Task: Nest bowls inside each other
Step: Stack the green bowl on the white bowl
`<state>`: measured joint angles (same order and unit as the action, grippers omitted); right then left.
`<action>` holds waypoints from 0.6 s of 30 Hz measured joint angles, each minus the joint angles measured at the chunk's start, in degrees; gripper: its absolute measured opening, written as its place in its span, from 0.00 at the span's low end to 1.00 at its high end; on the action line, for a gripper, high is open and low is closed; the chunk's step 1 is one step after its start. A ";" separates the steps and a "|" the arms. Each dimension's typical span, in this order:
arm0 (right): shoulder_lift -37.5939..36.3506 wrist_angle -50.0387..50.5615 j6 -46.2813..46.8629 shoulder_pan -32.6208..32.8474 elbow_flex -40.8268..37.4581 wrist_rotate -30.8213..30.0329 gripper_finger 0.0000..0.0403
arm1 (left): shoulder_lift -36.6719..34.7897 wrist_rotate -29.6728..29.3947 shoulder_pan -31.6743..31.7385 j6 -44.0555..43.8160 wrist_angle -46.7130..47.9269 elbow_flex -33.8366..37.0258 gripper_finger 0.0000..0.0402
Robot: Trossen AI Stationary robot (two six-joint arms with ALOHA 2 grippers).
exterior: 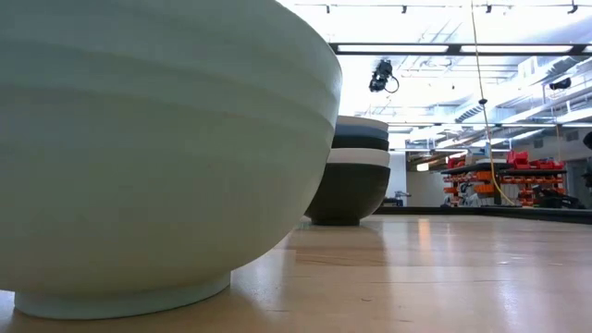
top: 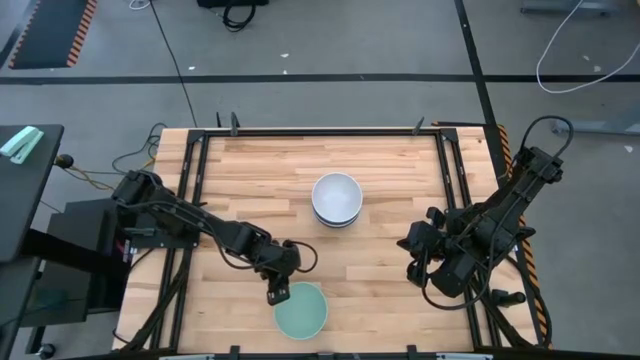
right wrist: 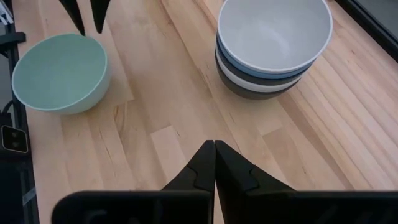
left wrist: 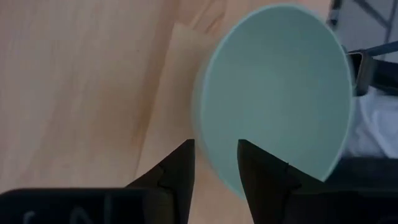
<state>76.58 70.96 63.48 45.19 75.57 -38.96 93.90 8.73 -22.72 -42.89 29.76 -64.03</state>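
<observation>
My left gripper will next take the mint green bowl by its rim point(top: 276, 309) to put it inside the white bowl of the stack point(top: 337, 197).
A pale mint green bowl point(top: 303, 311) point(left wrist: 273, 93) point(right wrist: 59, 71) point(exterior: 139, 148) stands on its foot near the table's near edge. A stack of several nested bowls point(top: 336, 199) point(right wrist: 273, 43) point(exterior: 356, 171), with a white one on top, stands at the table's middle. My left gripper point(top: 279, 293) point(left wrist: 216, 165) point(right wrist: 89, 28) points down, open, over the mint bowl's left rim point(left wrist: 208, 140). One finger is outside the wall and one over the inside. My right gripper point(top: 408, 245) point(right wrist: 215, 146) waits shut above the wood, right of the stack.
Bare wooden table top point(top: 250, 180) lies between the mint bowl and the stack. A dark metal frame point(top: 320, 132) runs around the table's edges. Cables hang beside both arms. The room's floor and shelves lie beyond the far edge.
</observation>
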 joint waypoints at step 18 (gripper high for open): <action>1.53 -0.42 -0.48 0.00 -0.04 0.24 0.03 | 4.35 -0.09 0.00 -0.45 1.25 0.08 0.31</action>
<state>78.11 70.54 63.00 45.19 75.53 -38.72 98.25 8.64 -22.72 -43.35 31.01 -63.95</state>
